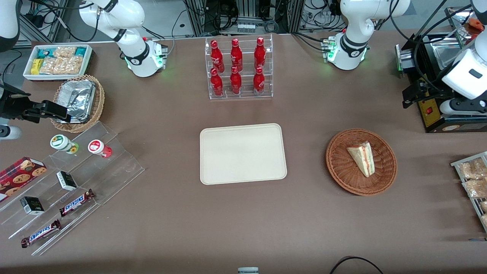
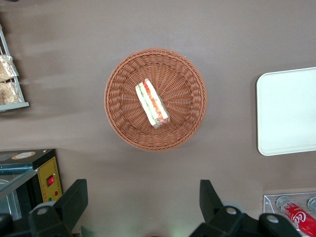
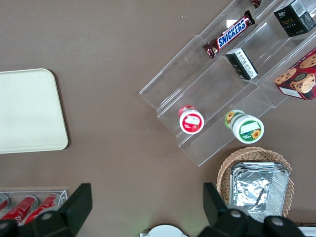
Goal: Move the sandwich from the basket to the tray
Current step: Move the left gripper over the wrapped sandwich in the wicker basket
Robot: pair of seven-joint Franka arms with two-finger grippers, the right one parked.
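Next, my left gripper grabs the sandwich across the flat outer bread slices to move it to the tray, since filling shows along the sandwich's cut side (image 2: 152, 101).
The sandwich (image 1: 363, 158) (image 2: 152, 103), a pale bread wedge with red and green filling, lies in the round reddish-brown wicker basket (image 1: 342, 167) (image 2: 182, 79). The cream tray (image 1: 243, 154) (image 2: 289, 111) (image 3: 27, 111) lies bare at the table's middle, beside the basket toward the parked arm's end. My left gripper (image 1: 412, 95) (image 2: 142, 195) hangs high above the table, farther from the front camera than the basket and toward the working arm's end. It is open, its black fingers (image 2: 74, 197) spread wide over bare tabletop with nothing between them.
A black machine with a yellow panel (image 1: 433, 110) stands just beside the gripper. A wire rack of snack packets (image 1: 471, 179) lies at the working arm's end. A clear rack of red cola bottles (image 1: 237, 68) stands farther back than the tray. Stepped acrylic shelves (image 1: 76, 179) sit toward the parked arm's end.
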